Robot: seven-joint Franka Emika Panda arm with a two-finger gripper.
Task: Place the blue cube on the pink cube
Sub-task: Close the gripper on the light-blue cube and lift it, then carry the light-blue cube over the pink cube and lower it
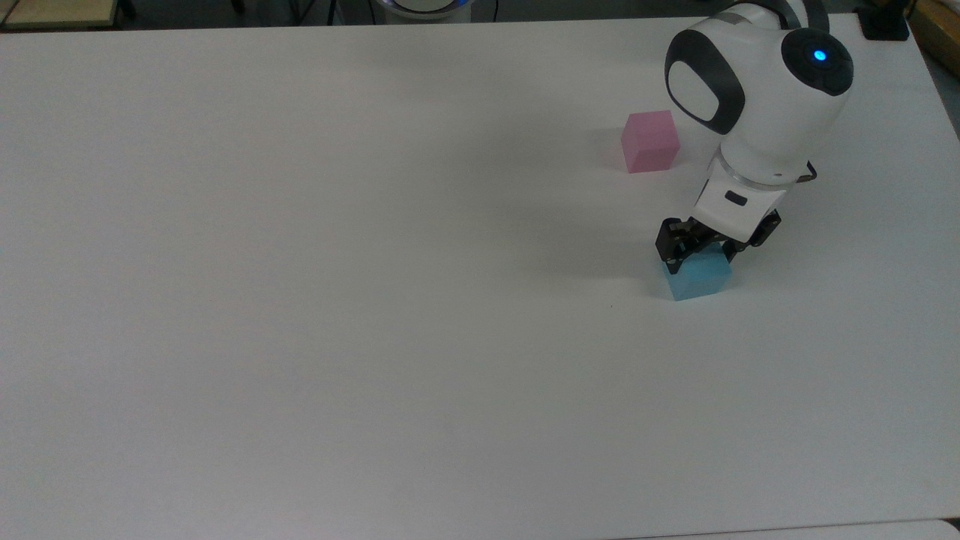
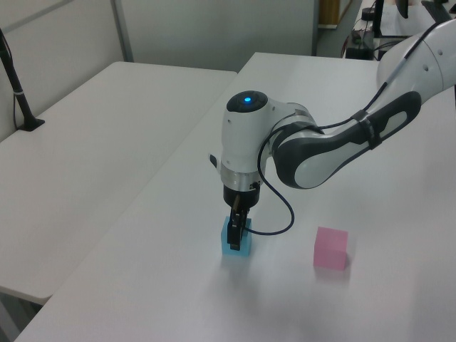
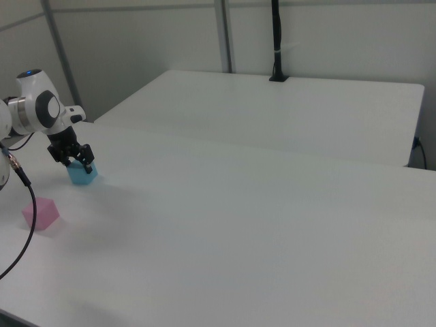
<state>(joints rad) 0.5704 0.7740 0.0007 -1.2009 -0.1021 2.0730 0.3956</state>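
Observation:
I will grab the blue cube (image 2: 229, 246) next by its two opposite sides with my gripper, so that I can stack it on the pink cube (image 2: 330, 249).
The blue cube (image 1: 701, 282) rests on the white table (image 1: 360, 300), in the top view's right part. My gripper (image 1: 699, 255) has come down over it, open, with one black finger on each side of the cube's top. From the left view, the gripper (image 2: 237, 234) stands straight down on the blue cube (image 2: 229, 246). The pink cube (image 1: 649, 141) sits alone on the table, apart from the arm, beyond the blue one in the top view. In the left view the pink cube (image 2: 330, 248) lies to the right of the blue one. The right view has the gripper (image 3: 77, 162), blue cube (image 3: 84, 177) and pink cube (image 3: 40, 212) at its far left.
The white arm (image 1: 757, 97) leans in from the top view's upper right, close beside the pink cube. A second white table (image 2: 92, 135) stands alongside, with a black pole (image 2: 18, 92) clamped to it.

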